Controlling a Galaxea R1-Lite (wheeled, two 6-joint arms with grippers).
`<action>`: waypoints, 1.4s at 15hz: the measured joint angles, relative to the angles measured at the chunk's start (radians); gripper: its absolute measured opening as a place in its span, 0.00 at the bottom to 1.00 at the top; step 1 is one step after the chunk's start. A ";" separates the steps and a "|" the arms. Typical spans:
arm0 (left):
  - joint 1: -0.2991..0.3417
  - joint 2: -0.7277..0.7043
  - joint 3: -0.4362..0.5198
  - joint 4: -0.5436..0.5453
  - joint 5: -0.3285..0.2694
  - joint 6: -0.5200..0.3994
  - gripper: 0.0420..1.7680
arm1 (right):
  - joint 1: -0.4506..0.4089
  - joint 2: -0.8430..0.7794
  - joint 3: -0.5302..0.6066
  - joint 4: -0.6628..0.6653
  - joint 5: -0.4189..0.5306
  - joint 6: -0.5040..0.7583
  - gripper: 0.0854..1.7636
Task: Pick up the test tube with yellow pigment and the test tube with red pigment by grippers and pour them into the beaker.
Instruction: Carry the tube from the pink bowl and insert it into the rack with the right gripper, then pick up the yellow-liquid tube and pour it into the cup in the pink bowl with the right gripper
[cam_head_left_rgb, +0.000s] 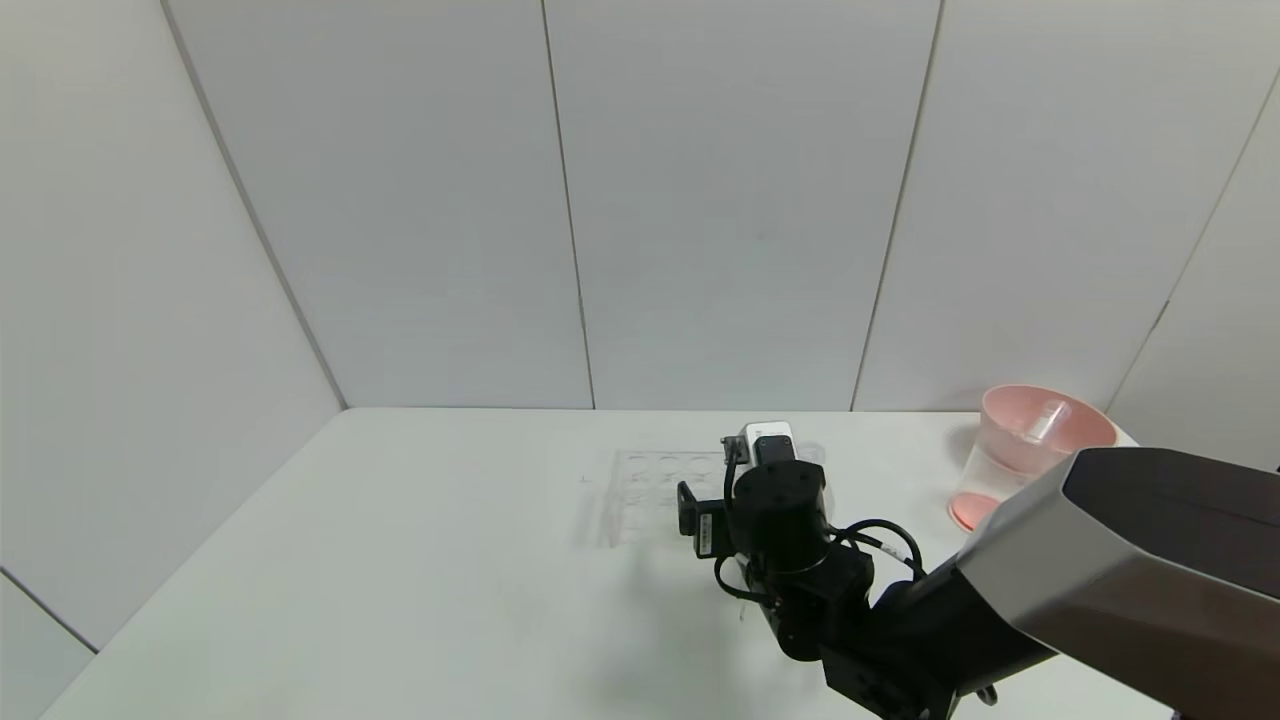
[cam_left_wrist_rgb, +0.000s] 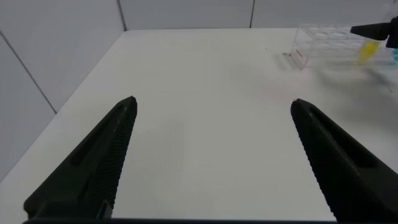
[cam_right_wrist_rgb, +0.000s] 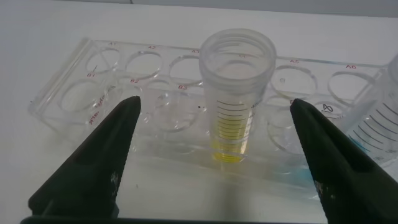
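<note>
The yellow pigment needs to go into the beaker. My right gripper will next grab the yellow pigment's test tube by its body below its rim (cam_right_wrist_rgb: 233, 104).
The test tube with yellow pigment (cam_right_wrist_rgb: 238, 93) stands upright in the clear rack (cam_right_wrist_rgb: 93, 93), with a little yellow liquid at its bottom. My right gripper (cam_right_wrist_rgb: 216, 101) is open, one finger on each side of this tube, not touching it. In the head view the right arm's wrist (cam_head_left_rgb: 778, 500) covers the tube over the rack (cam_head_left_rgb: 650, 485). My left gripper (cam_left_wrist_rgb: 212, 101) is open and empty over bare table, out of the head view. The clear beaker (cam_head_left_rgb: 985, 480) stands at the far right, reddish at the bottom. No tube with red liquid shows.
A pink bowl (cam_head_left_rgb: 1080, 420) stands right behind the beaker and seems to hold a clear tube. A tube with blue liquid (cam_right_wrist_rgb: 379, 118) stands in the rack beside the yellow one. The rack with the yellow tube (cam_left_wrist_rgb: 369, 51) shows far off in the left wrist view. White walls enclose the table.
</note>
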 joint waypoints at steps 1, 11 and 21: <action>0.000 0.000 0.000 0.000 0.000 0.000 1.00 | -0.006 0.004 -0.009 0.018 -0.001 0.008 0.90; 0.000 0.000 0.000 0.000 0.000 0.000 1.00 | -0.022 0.021 -0.041 0.039 -0.009 0.014 0.43; 0.000 0.000 0.000 0.000 0.000 0.000 1.00 | -0.009 -0.077 -0.054 0.033 0.006 -0.003 0.26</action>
